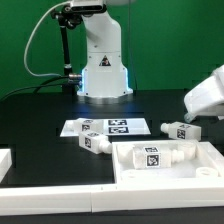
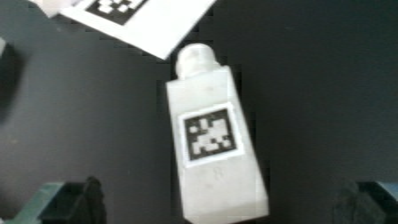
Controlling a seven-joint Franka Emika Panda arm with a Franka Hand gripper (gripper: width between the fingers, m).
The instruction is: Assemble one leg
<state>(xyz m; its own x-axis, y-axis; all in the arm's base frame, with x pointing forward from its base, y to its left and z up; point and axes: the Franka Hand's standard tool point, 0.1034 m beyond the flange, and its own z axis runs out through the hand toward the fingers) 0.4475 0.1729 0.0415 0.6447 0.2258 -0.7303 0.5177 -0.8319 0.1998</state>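
The leg will be held in my gripper by its thick end point(image 1: 194, 133), and its narrow knobbed end will stay free for the white panel point(image 1: 130, 175).
A leg point(image 2: 214, 135), a chunky white peg with a black-and-white square tag, lies flat on the black table. It also shows at the exterior view's right point(image 1: 178, 129). My gripper point(image 2: 219, 210) is open, with one dark finger point(image 2: 63, 205) on each side of the leg's thick end, and it holds nothing. In the exterior view the gripper point(image 1: 192, 120) hangs just above that leg. A second leg point(image 1: 95, 140) lies in front of the marker board. A third leg point(image 1: 155, 158) lies on the large white rimmed panel point(image 1: 130, 175).
The marker board point(image 1: 105, 127) lies flat in the middle of the table, and its corner shows in the wrist view point(image 2: 134, 20). The robot base point(image 1: 103, 70) stands behind it. Another white part point(image 1: 5, 160) sits at the exterior view's left edge.
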